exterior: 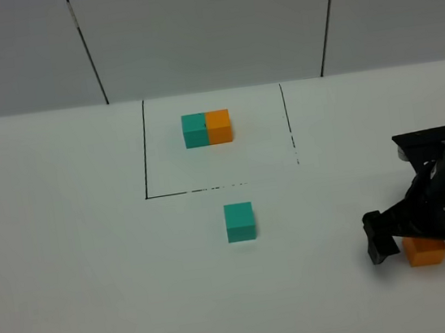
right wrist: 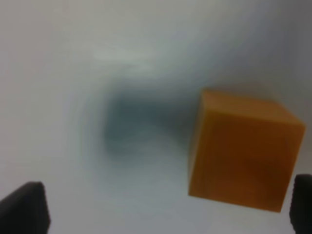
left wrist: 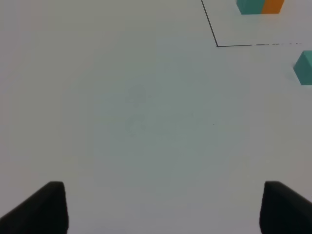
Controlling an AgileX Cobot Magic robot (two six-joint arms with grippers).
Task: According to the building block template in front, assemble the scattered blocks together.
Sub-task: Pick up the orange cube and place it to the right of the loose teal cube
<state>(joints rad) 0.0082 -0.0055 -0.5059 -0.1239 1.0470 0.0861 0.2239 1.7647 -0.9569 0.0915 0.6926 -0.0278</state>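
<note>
I should next grab the loose orange cube (exterior: 425, 251) by its opposite sides with my right gripper. Then I can join it to the loose teal cube (exterior: 240, 222).
The building block template (exterior: 207, 128), a teal cube joined to an orange cube with teal on the left, sits inside a black-outlined rectangle at the back; it also shows in the left wrist view (left wrist: 261, 6). The loose teal cube (exterior: 240, 222) stands just in front of the rectangle and shows at the edge of the left wrist view (left wrist: 304, 67). The loose orange cube (exterior: 425, 251) lies at the front right. My right gripper (exterior: 415, 230) is low over it and open; in the right wrist view the orange cube (right wrist: 243, 153) sits between the fingers, nearer one finger (right wrist: 303, 200). My left gripper (left wrist: 163, 209) is open and empty over bare table.
The white table (exterior: 79, 259) carries a black-outlined rectangle (exterior: 143, 152) around the template. A grey panelled wall (exterior: 204, 29) stands behind the table. The left arm is out of the exterior high view.
</note>
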